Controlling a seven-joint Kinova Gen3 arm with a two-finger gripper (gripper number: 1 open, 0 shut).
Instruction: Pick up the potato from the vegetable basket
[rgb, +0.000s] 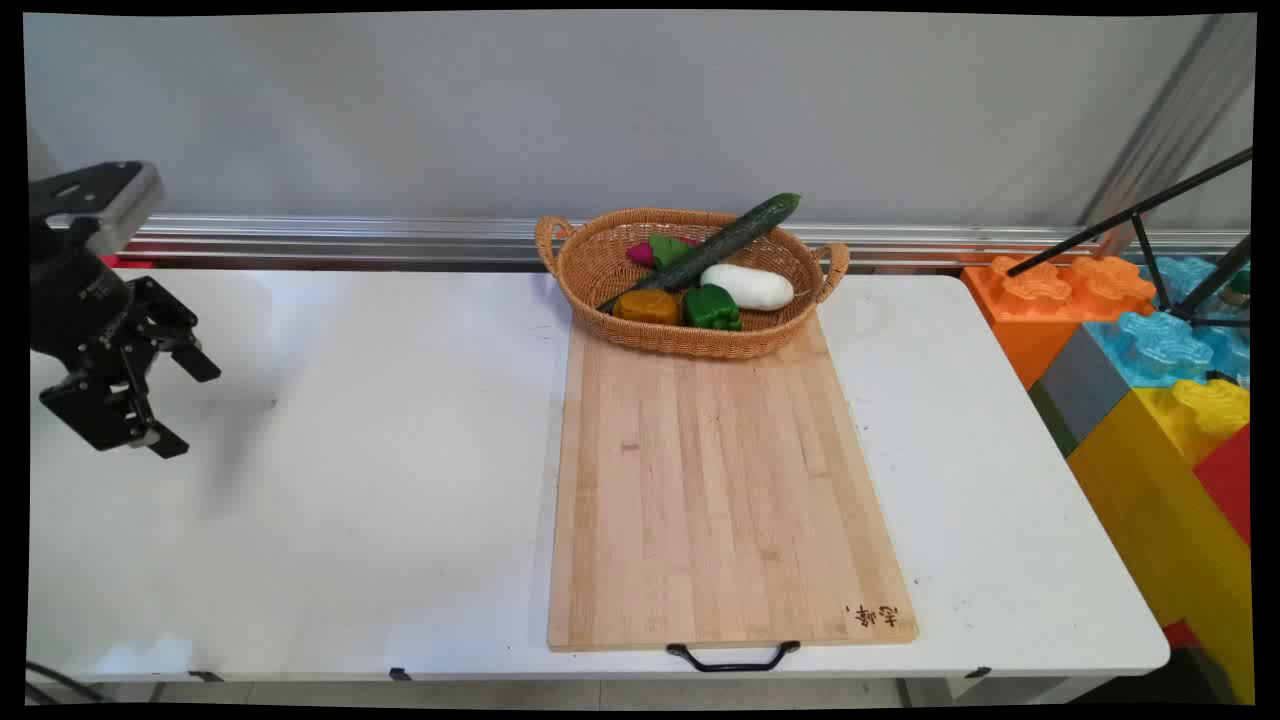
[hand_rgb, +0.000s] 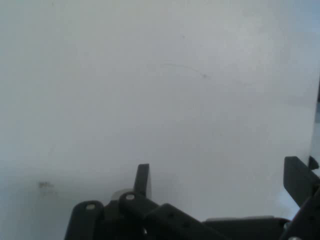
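Observation:
My gripper next needs to lift the orange-brown vegetable out of the wicker basket, grabbing its rounded sides.
My black gripper (rgb: 190, 408) hangs open and empty above the white table (rgb: 330, 480) near its left edge, holding nothing. In the hand view its two fingers (hand_rgb: 143, 179) stand wide apart over bare tabletop (hand_rgb: 165, 100). Far to its right a wicker basket (rgb: 600, 275) sits on the far end of a wooden cutting board (rgb: 720, 480). The basket holds a long dark green cucumber (rgb: 720, 245), a white vegetable (rgb: 748, 286), a green pepper (rgb: 712, 307), an orange-brown piece (rgb: 646, 306) and a magenta piece with green leaves (rgb: 655, 250).
Large orange, blue, yellow and red toy blocks (rgb: 1150, 380) are stacked past the table's right edge, with a black tripod (rgb: 1150, 215) above them. A metal rail (rgb: 350, 235) runs along the table's far side. The board has a black handle (rgb: 733, 658) at the near edge.

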